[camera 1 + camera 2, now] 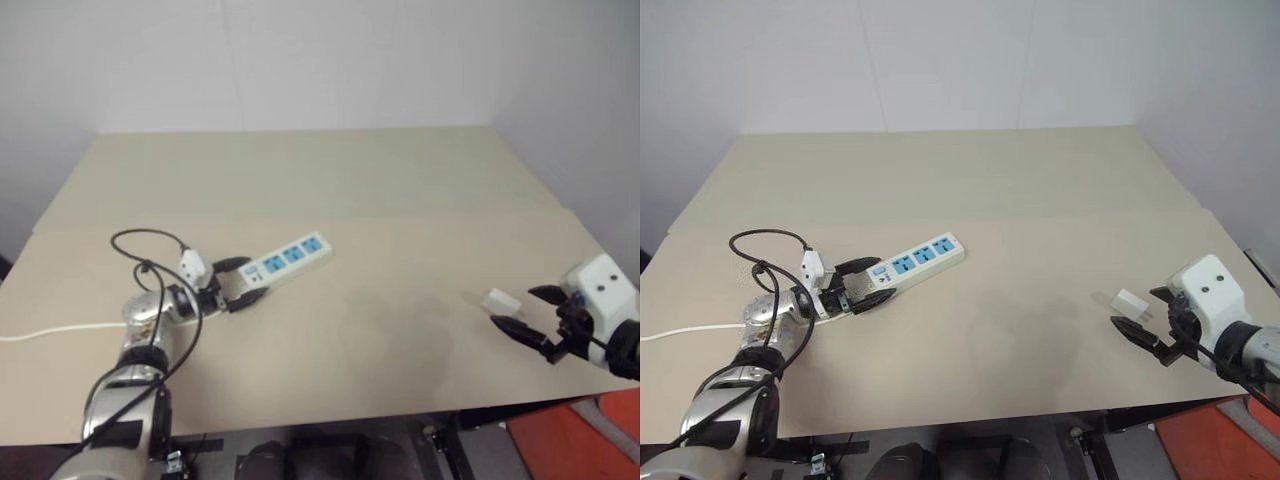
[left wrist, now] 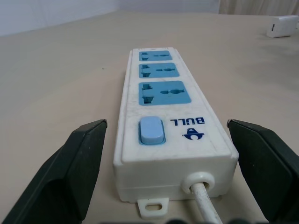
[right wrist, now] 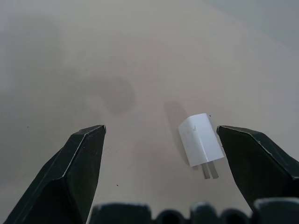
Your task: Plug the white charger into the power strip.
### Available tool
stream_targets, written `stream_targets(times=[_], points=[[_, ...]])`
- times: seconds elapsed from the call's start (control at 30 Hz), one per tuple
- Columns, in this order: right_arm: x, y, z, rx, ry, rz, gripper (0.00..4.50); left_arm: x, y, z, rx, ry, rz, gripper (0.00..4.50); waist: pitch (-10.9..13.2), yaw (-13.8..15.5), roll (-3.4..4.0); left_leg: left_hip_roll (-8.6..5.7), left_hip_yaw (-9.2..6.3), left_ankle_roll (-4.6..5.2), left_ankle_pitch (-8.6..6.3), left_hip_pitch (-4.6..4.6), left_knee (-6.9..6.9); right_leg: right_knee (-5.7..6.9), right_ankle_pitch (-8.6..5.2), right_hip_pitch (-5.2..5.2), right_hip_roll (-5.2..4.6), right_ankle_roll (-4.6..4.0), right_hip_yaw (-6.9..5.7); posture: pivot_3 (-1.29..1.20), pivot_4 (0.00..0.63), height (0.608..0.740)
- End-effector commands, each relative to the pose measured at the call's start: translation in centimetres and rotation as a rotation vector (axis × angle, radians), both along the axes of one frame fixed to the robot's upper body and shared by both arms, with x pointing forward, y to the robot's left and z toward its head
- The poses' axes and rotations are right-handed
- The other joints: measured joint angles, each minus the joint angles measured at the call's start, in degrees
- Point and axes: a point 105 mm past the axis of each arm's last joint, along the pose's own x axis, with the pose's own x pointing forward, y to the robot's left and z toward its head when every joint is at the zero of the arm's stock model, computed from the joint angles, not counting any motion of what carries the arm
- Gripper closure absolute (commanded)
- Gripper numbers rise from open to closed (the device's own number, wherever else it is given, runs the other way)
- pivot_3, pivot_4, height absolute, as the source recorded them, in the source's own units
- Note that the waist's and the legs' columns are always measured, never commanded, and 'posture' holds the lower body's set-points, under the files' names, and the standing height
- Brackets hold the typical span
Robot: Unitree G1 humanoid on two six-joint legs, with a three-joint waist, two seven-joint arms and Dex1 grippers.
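The power strip needs to be held steady for plugging in the charger [image 1: 501,301]. My left gripper should grab the power strip by its switch end [image 1: 255,275] next.
The power strip [image 1: 290,257] lies slantwise on the tan table, a white bar with three blue sockets and a blue switch [image 2: 152,130]. My left gripper [image 1: 243,281] is open, its black fingers [image 2: 79,158] on either side of the strip's switch and cord end, not touching it. The white charger [image 1: 501,301] lies on its side near the table's right front, prongs [image 3: 210,170] pointing toward my right gripper [image 1: 515,307]. That gripper is open and hovers well above the charger, which sits close to one finger [image 3: 254,158] in its wrist view without contact.
The strip's thin white cord [image 1: 50,330] runs left off the table [image 1: 400,200]. The table's front edge is close beneath both arms. A red-orange object [image 1: 590,435] stands on the floor at the lower right. White walls rise behind the table.
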Motion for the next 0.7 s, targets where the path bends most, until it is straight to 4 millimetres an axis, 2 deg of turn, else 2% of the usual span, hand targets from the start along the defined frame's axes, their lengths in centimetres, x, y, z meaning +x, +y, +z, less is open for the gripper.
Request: stream_targets(times=[0.03,0.17,0.5,0.7], points=[[-0.1,0.3,0.9,-0.019,-0.04,0.01,0.0,0.4,-0.3,0.7,-0.006,-0.023,-0.002,0.02,0.0,0.03,0.0,0.0,0.0,0.0,0.0,0.0,0.0,0.0,0.0,0.0,0.0,0.0,0.0,0.0,0.15,0.74],[-0.1,0.3,1.0,-0.022,-0.044,0.01,0.0,0.6,-0.6,0.4,-0.002,-0.015,0.005,1.24,0.0,0.05,0.0,0.0,-0.01,0.03,-0.02,0.01,0.01,0.0,0.0,0.01,0.0,0.0,0.0,0.0,0.15,0.74],[-0.1,1.0,1.1,-0.011,-0.043,0.036,0.0,0.4,-1.1,-0.4,0.056,0.002,-0.019,1.25,0.0,0.16,-0.01,-0.01,-0.05,0.33,-0.19,0.08,0.02,0.0,0.0,0.13,-0.03,0.01,-0.04,0.0,0.15,0.74],[0.0,1.9,0.9,0.008,-0.06,0.076,0.0,0.1,-1.4,0.2,0.059,-0.02,-0.074,1.25,0.0,0.14,-0.01,0.02,-0.07,0.35,-0.2,0.15,0.02,-0.01,0.0,0.21,-0.03,0.01,-0.04,0.0,0.15,0.74]])
